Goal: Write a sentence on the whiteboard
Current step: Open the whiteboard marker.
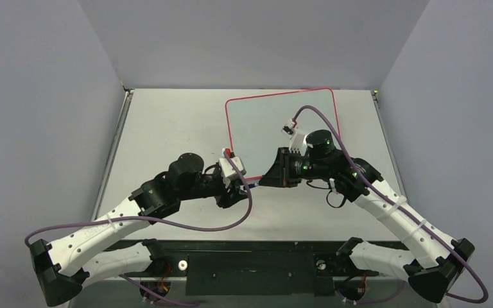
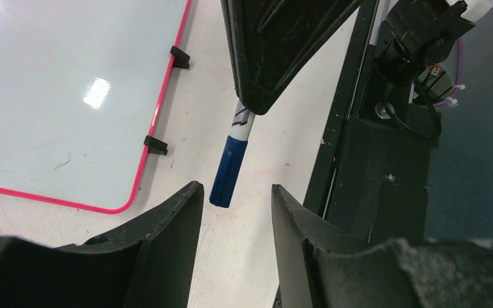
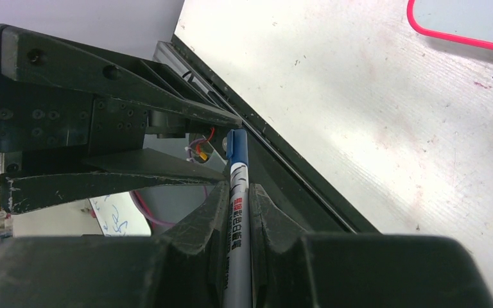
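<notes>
The marker (image 3: 237,212) needs to be uncapped for writing on the whiteboard, so the left gripper needs to grab only the blue cap (image 3: 237,147) next, in line with the marker.
The whiteboard (image 1: 282,125) lies flat at the back right of the table, red-rimmed, its visible surface blank; the sentence does not show on it. It also shows in the left wrist view (image 2: 58,96) and as a corner in the right wrist view (image 3: 475,16). My right gripper (image 1: 266,181) (image 3: 239,187) is shut on a white marker (image 3: 237,212) with its blue cap (image 2: 228,170) on, pointing at my left gripper. My left gripper (image 1: 236,191) (image 2: 235,187) is open, the cap's end just ahead of its jaws, untouched.
Two black clips (image 2: 180,56) (image 2: 155,145) sit on the board's near rim. The black rail (image 2: 340,128) at the table's near edge runs well clear of both grippers. A white patch with blue scribbles (image 3: 112,218) shows behind the left gripper, off the table.
</notes>
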You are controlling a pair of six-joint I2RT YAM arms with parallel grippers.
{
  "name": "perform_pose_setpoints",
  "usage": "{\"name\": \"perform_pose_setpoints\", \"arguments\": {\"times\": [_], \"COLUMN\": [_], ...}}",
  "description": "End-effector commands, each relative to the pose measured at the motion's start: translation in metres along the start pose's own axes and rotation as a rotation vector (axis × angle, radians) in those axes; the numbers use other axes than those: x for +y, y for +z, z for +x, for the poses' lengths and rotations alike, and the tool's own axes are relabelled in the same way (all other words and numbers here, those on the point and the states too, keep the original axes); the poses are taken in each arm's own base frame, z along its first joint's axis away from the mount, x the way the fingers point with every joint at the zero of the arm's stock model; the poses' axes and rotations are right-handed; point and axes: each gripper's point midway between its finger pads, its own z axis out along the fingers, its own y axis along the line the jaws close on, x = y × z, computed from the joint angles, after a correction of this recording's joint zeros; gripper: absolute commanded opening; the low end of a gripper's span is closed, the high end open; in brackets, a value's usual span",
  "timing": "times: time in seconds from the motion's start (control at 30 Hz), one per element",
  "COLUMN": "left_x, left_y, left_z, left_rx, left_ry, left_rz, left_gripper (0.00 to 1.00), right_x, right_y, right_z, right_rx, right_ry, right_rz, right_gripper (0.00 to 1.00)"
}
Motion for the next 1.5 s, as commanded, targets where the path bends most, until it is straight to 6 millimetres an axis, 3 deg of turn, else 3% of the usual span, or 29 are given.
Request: {"name": "perform_pose_setpoints", "arguments": {"times": [0.0,0.2,0.47,0.57,0.73,0.83,1.1,1.47], "left_x": [-0.003,-0.009,-0.012,-0.014,-0.014,-0.016,-0.016,-0.02], "left_y": [0.004,0.012,0.019,0.02,0.024,0.026,0.025,0.023], "left_z": [-0.024,-0.026,-0.021,-0.021,-0.017,-0.015,-0.007,0.035], "left_rx": [-0.102,-0.111,-0.088,-0.09,-0.077,-0.071,-0.044,0.019], "left_ry": [-0.022,-0.048,-0.063,-0.066,-0.084,-0.092,-0.082,-0.113], "left_rz": [0.024,0.066,0.097,0.104,0.11,0.122,0.125,0.127], "left_gripper": [0.41,0.33,0.31,0.21,0.15,0.0,0.0,0.0], "right_x": [0.006,0.009,0.013,0.013,0.013,0.012,0.012,0.009], "right_y": [-0.007,-0.009,-0.011,-0.011,-0.012,-0.012,-0.014,-0.028], "right_z": [-0.008,-0.007,-0.007,-0.007,-0.006,-0.006,-0.006,-0.011], "right_rx": [-0.047,-0.045,-0.046,-0.047,-0.046,-0.047,-0.057,-0.083], "right_ry": [-0.04,-0.044,-0.046,-0.047,-0.045,-0.045,-0.046,-0.038], "right_rz": [-0.024,-0.037,-0.047,-0.049,-0.05,-0.048,-0.044,-0.037], "right_gripper": [0.0,0.0,0.0,0.0,0.0,0.0,0.0,0.0]}}
